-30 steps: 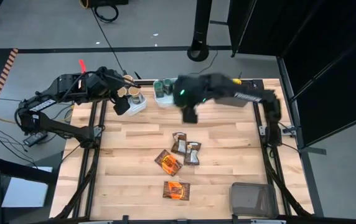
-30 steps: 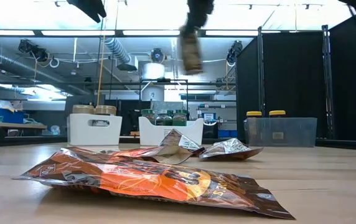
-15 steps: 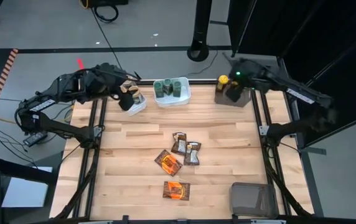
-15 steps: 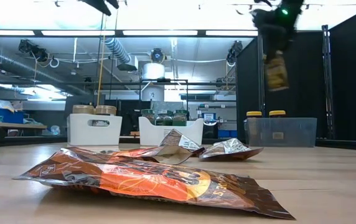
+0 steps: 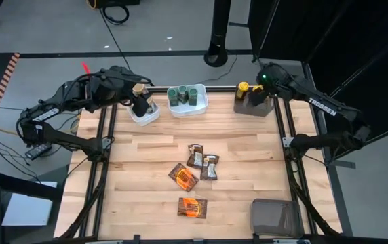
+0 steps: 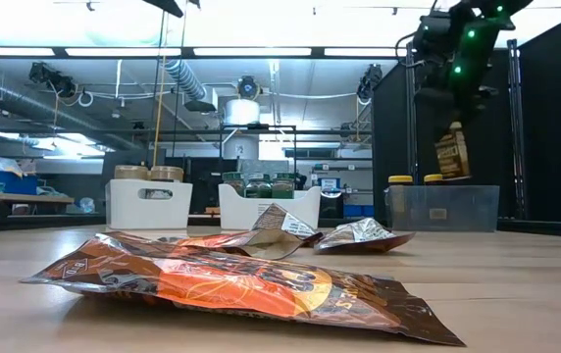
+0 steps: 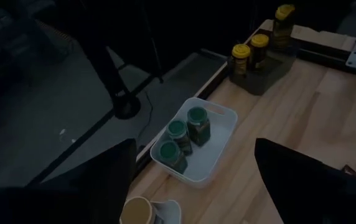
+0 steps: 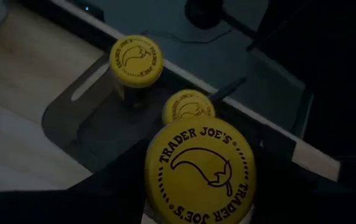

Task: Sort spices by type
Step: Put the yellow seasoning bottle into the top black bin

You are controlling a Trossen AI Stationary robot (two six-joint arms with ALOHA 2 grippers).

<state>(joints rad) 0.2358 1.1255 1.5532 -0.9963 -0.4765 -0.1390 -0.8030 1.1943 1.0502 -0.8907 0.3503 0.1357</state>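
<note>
I need to keep holding the yellow-lidded jar with my right gripper until it is lower in the grey bin. The jar is still well above the bottom of the bin.
My right gripper is shut on a jar with a yellow lid, above the grey bin at the table's far right. Two more yellow-lidded jars stand in that bin. My left gripper hovers open over a white tub of tan-lidded jars at the far left. Green-lidded jars stand in the middle white tub. Several orange-and-brown foil packets lie flat mid-table. My right gripper pinches the jar's body just under the yellow lid between its two fingers, coming from above and slanting down. The jar hangs upright below the fingers, its bottom clear of the bin's floor; the lid hides the place of contact in the wrist view.
A grey-brown square bin sits at the table's near right corner. Bare wood lies left and right of the packets. The nearest packet fills the low view's foreground.
My right gripper has carried the yellow-lidded jar from above the middle white tub toward the table's right edge and down over the grey bin, turning as it went. My left gripper has tipped up a little over the tan-lid tub.
</note>
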